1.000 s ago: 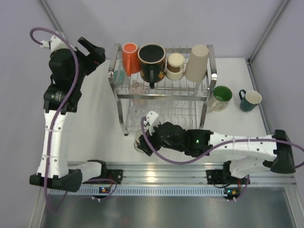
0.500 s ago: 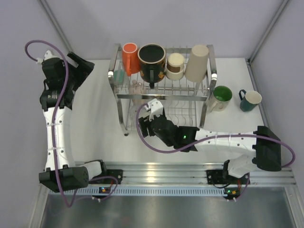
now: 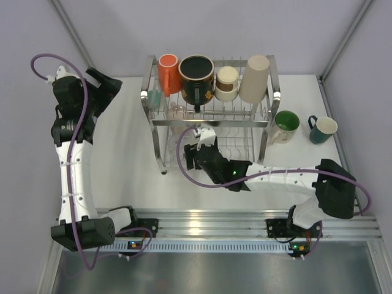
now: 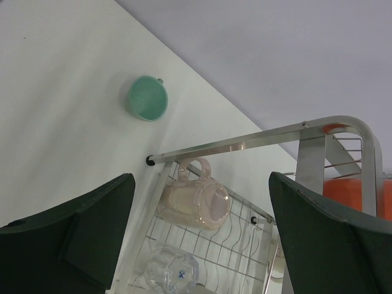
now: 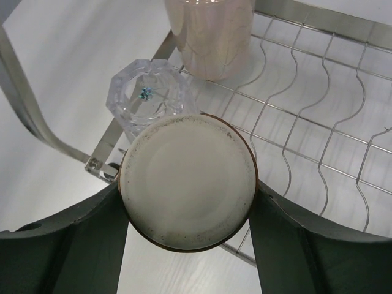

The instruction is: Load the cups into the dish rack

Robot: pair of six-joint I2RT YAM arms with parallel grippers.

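I should move the cup toward the free wires with my right gripper before I open it. The cup would drop onto the rack's front edge by the clear glass if I opened now.
My right gripper is shut on a cup whose cream base with a brown edge faces the camera. It hangs at the front left of the dish rack lower tier, just short of a clear glass and a pink mug lying there. Orange, black, brown-cream and tall beige cups sit on the upper tier. My left gripper hovers open and empty, left of the rack.
A green mug and a teal mug stand on the table right of the rack. A small teal cup sits at the rack's left end. The rack's steel posts flank the lower tier. Grey walls close the back.
The right arm has carried its cup from in front of the rack back and down to the lower tier. The left arm drew back to the left, then held still.
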